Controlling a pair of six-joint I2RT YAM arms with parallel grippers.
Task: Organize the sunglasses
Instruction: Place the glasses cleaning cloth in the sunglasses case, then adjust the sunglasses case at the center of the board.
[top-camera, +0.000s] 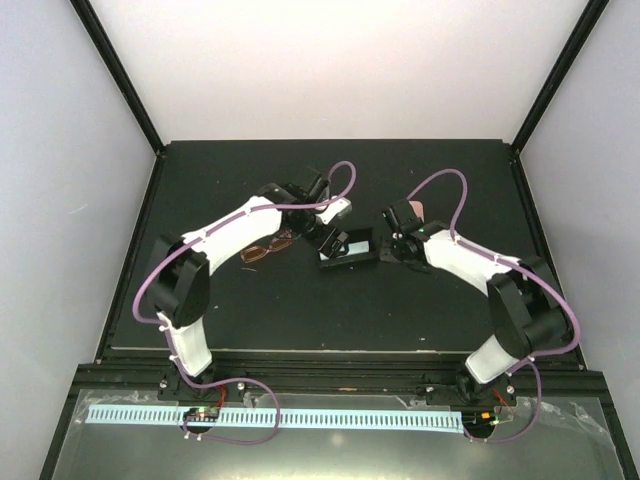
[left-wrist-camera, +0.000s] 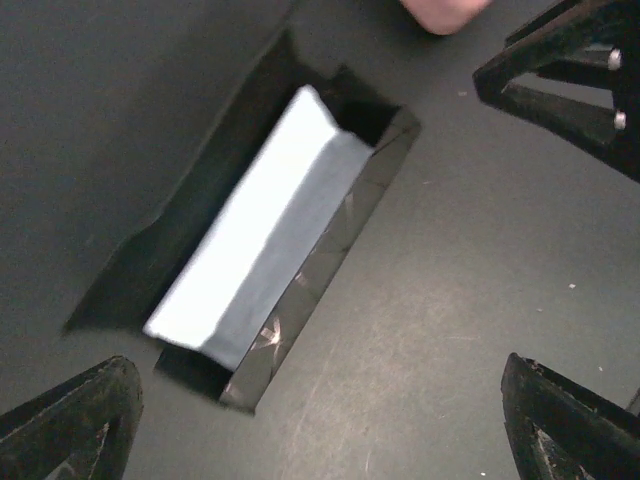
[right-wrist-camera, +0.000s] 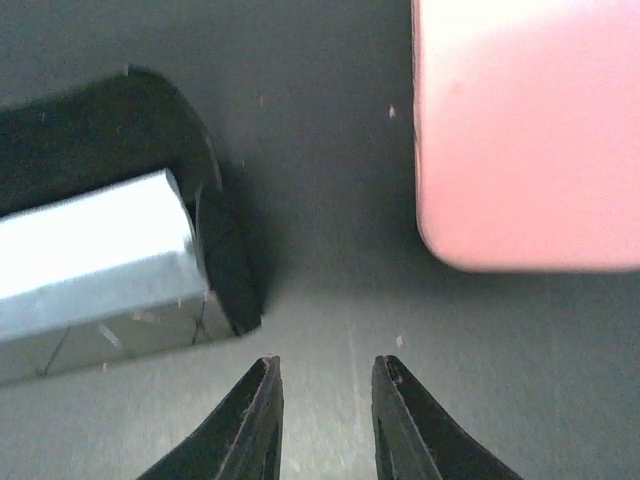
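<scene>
I need to pick up the amber-brown sunglasses (top-camera: 266, 249) next with my left gripper, holding them by one temple arm so that the other arm stays free to fold.
One amber-brown pair of sunglasses (top-camera: 268, 247) lies on the black table, just under my left forearm. It does not show in either wrist view. My left gripper (top-camera: 327, 236) (left-wrist-camera: 320, 425) hangs wide open and empty over the near end of an open black case (left-wrist-camera: 330, 250), which holds a folded pale blue cloth (left-wrist-camera: 255, 240). My right gripper (top-camera: 391, 246) (right-wrist-camera: 326, 365) hovers low over bare table between the black case (right-wrist-camera: 225, 270) and a pink case (right-wrist-camera: 530, 130). Its jaws stand a little apart with nothing between them.
The black case (top-camera: 350, 250) sits mid-table between the two grippers. The pink case (top-camera: 416, 209) lies behind the right wrist, partly hidden. In the left wrist view the right gripper's fingers (left-wrist-camera: 570, 85) show at the upper right. Raised edges border the table (top-camera: 330, 300).
</scene>
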